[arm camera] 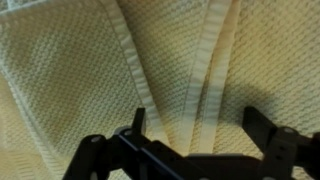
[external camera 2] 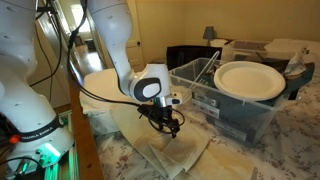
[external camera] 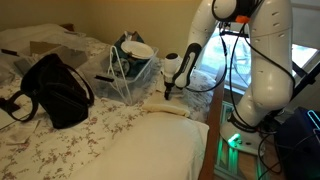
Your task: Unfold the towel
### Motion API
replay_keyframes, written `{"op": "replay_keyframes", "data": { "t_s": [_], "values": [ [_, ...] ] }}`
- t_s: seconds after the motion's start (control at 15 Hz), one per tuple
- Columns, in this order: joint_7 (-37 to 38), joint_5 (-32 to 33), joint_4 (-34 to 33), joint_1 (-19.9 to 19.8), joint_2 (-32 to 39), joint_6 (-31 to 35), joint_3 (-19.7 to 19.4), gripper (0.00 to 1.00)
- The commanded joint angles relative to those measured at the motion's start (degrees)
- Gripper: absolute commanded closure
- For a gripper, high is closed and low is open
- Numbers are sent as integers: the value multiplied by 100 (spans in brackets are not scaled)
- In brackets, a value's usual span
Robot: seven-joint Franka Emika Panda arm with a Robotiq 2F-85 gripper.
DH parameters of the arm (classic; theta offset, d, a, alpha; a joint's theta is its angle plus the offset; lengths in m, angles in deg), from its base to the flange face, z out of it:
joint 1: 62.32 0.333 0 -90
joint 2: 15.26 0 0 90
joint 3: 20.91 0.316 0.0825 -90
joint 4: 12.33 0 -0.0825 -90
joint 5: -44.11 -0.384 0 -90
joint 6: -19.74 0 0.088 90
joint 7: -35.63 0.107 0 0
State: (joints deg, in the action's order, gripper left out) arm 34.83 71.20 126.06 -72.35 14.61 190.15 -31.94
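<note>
I will grab the stacked hemmed edges next, with my fingers on either side of the hems, so the other layers stay free to open and unfold the towel.
A pale yellow waffle-weave towel lies folded on the bed, with its hemmed edges stacked in layers in the wrist view. It shows in both exterior views near the bed's edge. My gripper hovers just above the towel's folded edges with fingers spread apart and nothing between them. In the exterior views the gripper points down at the towel.
A clear plastic bin holding a white plate stands beside the towel. A black backpack lies on the floral bedspread. The robot base stands beside the bed.
</note>
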Motion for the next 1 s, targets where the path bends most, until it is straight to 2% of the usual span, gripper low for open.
{"op": "replay_keyframes", "data": {
  "t_s": [0.0, 0.4, 0.8, 0.87, 0.93],
  "values": [
    [-78, -425, -347, 390, 452, 59, -329, 0],
    [58, -543, -475, 869, 716, 535, -1034, 0],
    [-32, -774, -548, 936, 964, 843, -1299, 0],
    [-36, -836, -564, 936, 1017, 864, -1286, 25],
    [-51, -893, -568, 914, 1050, 887, -1248, 25]
  ]
}}
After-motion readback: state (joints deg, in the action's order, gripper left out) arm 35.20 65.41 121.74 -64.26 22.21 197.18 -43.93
